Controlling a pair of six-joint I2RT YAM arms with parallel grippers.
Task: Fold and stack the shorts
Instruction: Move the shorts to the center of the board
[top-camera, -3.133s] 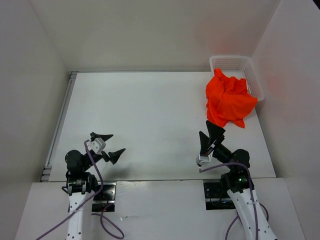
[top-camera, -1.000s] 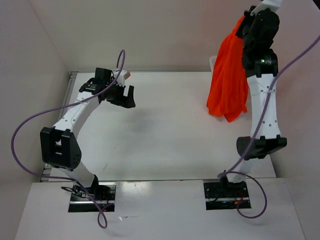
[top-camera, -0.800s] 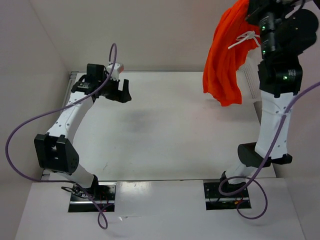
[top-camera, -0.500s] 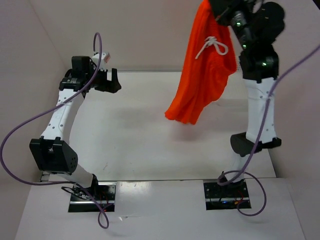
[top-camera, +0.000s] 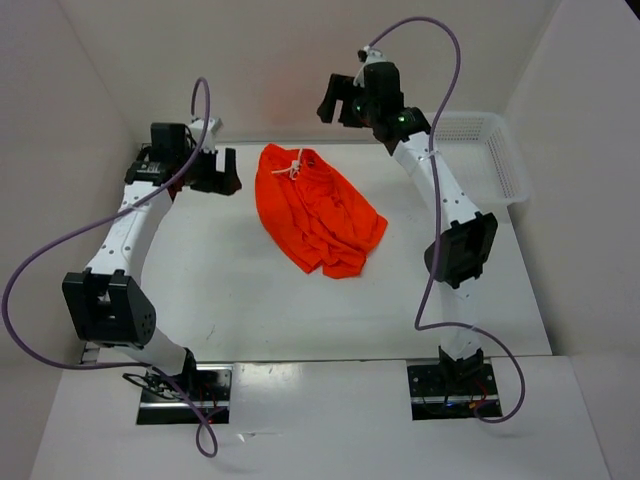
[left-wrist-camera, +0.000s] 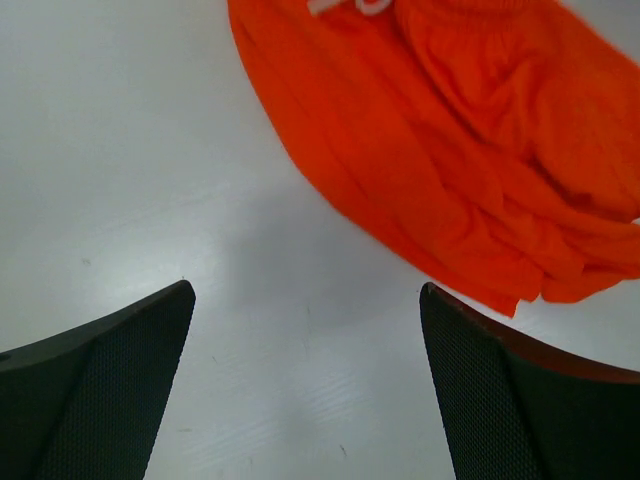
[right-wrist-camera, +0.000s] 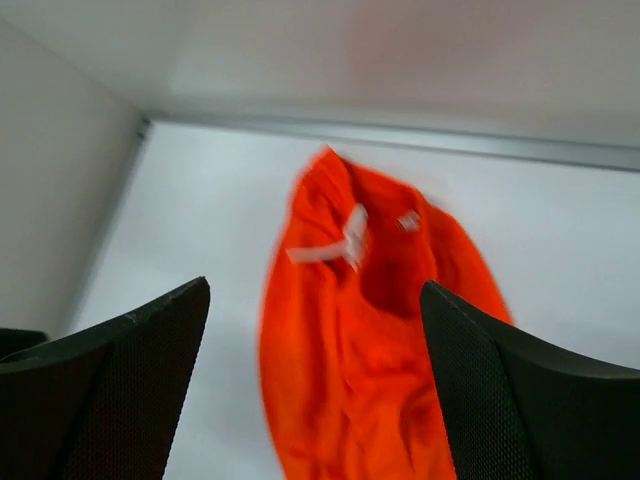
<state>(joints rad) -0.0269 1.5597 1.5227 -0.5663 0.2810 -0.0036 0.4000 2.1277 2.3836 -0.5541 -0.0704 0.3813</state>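
Observation:
The right gripper reaches the orange shorts next and grips their waist edge (right-wrist-camera: 402, 197) beside the white drawstring (top-camera: 290, 170), so the legs stay free to spread for folding.
The orange shorts (top-camera: 315, 210) lie crumpled in the middle of the table, waist and white drawstring (top-camera: 290, 170) toward the back. They also show in the left wrist view (left-wrist-camera: 450, 150) and the right wrist view (right-wrist-camera: 375, 330). My left gripper (top-camera: 213, 172) is open and empty, hovering just left of the waist. My right gripper (top-camera: 340, 105) is open and empty, raised above the back edge of the table behind the shorts.
A white mesh basket (top-camera: 485, 150) stands at the back right corner. White walls enclose the table on three sides. A metal rail (top-camera: 140, 165) runs along the table's left edge.
My right gripper carried the shorts from the basket leftward over the table and let them go; they now lie in the middle. My left arm rose and reached far toward the back, beside them.

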